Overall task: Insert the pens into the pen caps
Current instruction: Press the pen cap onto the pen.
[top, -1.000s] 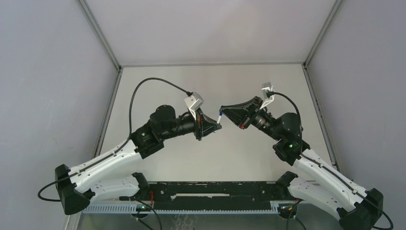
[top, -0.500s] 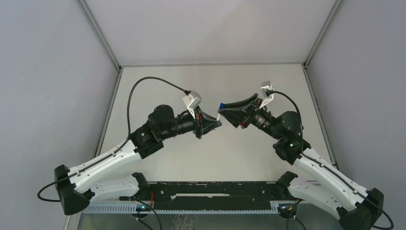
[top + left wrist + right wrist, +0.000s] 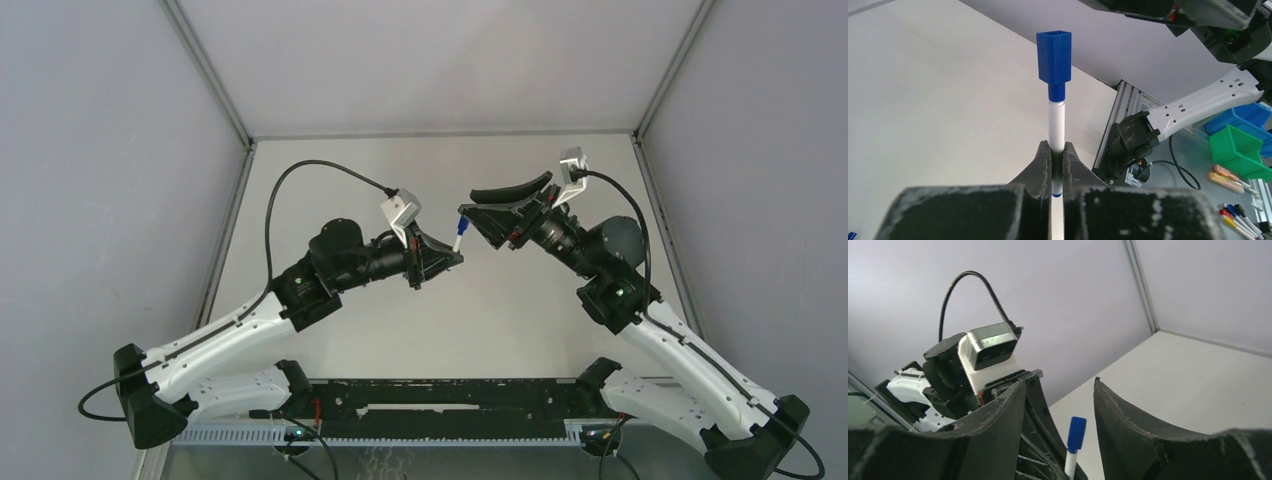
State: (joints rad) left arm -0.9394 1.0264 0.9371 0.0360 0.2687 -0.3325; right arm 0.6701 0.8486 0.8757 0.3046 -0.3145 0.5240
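Observation:
My right gripper grabs only the cap's sides next, leaving the pen free, so that the white pen goes fully into the dark blue pen cap.
My left gripper is shut on a white pen that stands upright out of its jaws. A dark blue pen cap sits on the pen's top end, with a short blue neck showing below it. From above, the capped pen sticks out of the left gripper over the middle of the table. My right gripper is open just beyond the cap, not touching it. In the right wrist view the cap stands low between my spread right fingers, apart from both.
Grey walls enclose the white table on three sides. Past the table's edge stand a green bin and a blue bin, with several loose markers beside them. The left wrist camera block faces my right gripper closely.
My right gripper has opened wide and drawn back up and to the right, letting go of the blue cap. The cap stays on the pen in the unmoved left gripper.

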